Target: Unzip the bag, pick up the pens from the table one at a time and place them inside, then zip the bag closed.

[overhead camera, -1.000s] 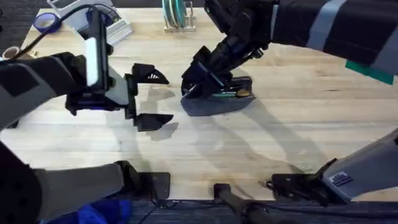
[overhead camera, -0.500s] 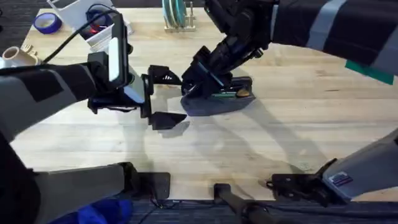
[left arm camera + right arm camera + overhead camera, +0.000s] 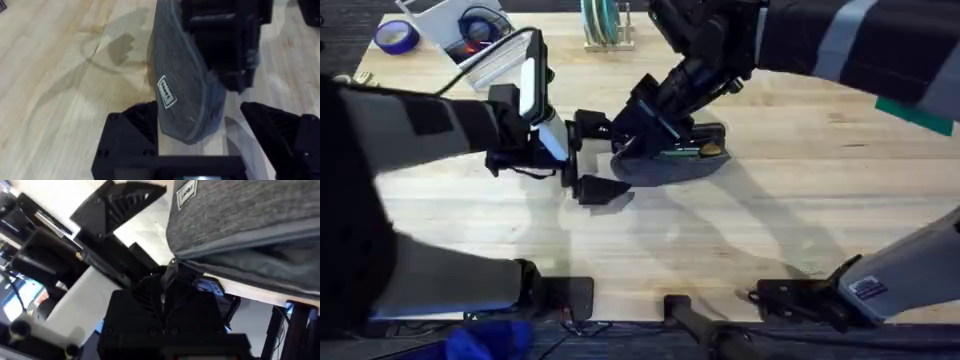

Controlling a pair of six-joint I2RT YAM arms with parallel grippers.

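Observation:
My left gripper should next pinch the bag by its rounded end point(image 3: 192, 125), which sticks out free, as my right gripper crowds the bag's zipper side.
The grey-blue bag point(image 3: 670, 167) lies mid-table, its zipper slit partly open. A green pen point(image 3: 678, 152) shows inside the slit. My right gripper point(image 3: 633, 140) sits on the bag's left end, shut on the zipper pull point(image 3: 171, 269) in the right wrist view. From the left, my left gripper point(image 3: 600, 157) stands open, its fingers either side of that same end. In the left wrist view the bag's rounded end point(image 3: 185, 100) lies between my left fingers point(image 3: 135, 122), with the right gripper point(image 3: 225, 40) on top of it.
A blue tape roll point(image 3: 394, 37) and a white box point(image 3: 455, 25) sit at the back left. A rack of teal rings point(image 3: 605, 25) stands at the back centre. Black hardware point(image 3: 790, 295) lines the front edge. Bare wood table point(image 3: 800, 200) spreads to the right.
My left arm has travelled right, bringing its open gripper up to the bag's left end. The right gripper and the bag have not moved.

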